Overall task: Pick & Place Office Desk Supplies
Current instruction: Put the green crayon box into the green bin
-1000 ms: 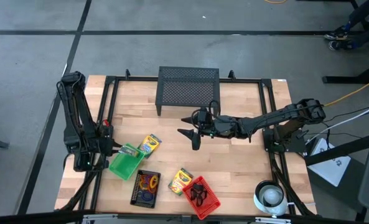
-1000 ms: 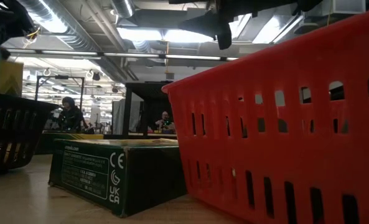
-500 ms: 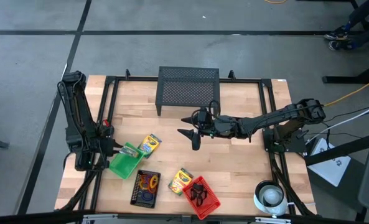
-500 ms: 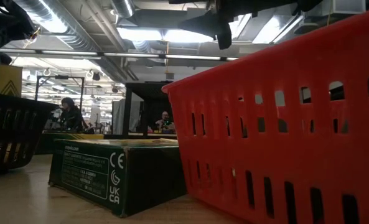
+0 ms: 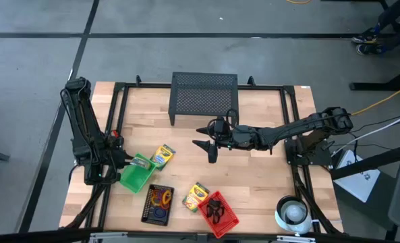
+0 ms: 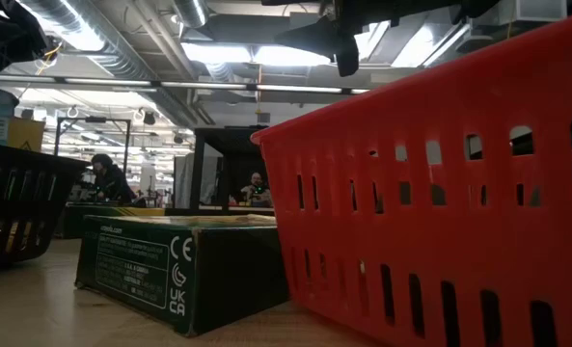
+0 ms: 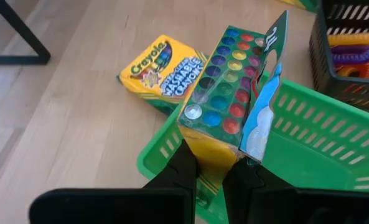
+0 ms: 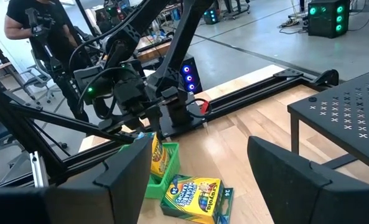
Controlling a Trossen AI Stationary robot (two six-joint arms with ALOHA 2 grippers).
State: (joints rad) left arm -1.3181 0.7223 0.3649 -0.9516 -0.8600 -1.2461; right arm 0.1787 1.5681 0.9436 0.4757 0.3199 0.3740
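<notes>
I should release the yellow-and-green crayon box from my left gripper: its lower yellow end is inside the basket's rim, so it would rest in the green basket (image 5: 136,177) (image 7: 308,143).
My left gripper (image 7: 212,163) is shut on a yellow-and-green crayon box (image 7: 224,109), whose flap stands open over the crayon tips. It holds this box at the far end of the green basket (image 5: 136,177). A second crayon box (image 5: 162,156) lies flat on the table just beyond the basket. A third (image 5: 195,196) lies between the black basket (image 5: 158,204), which holds coloured rings, and the red basket (image 5: 220,213), which holds black clips. My right gripper (image 5: 201,137) hangs open above the table's middle, touching nothing. My left gripper pinches the crayon box's lower yellow end (image 7: 210,152) between its two fingers. The fingers come slanting down from the table's left side. The box stands nearly upright, open top away from the fingers, its lower end inside the basket's rim (image 7: 165,146). Whether it rests on the basket floor is hidden.
The large black mesh stand (image 5: 204,96) occupies the far middle of the table. A white round roll (image 5: 294,212) sits at the near right corner. Bare wood lies between the stand and the baskets, under my right arm.
My left gripper has sunk slightly with the crayon box toward the green basket, staying shut on it. My right arm has kept still.
</notes>
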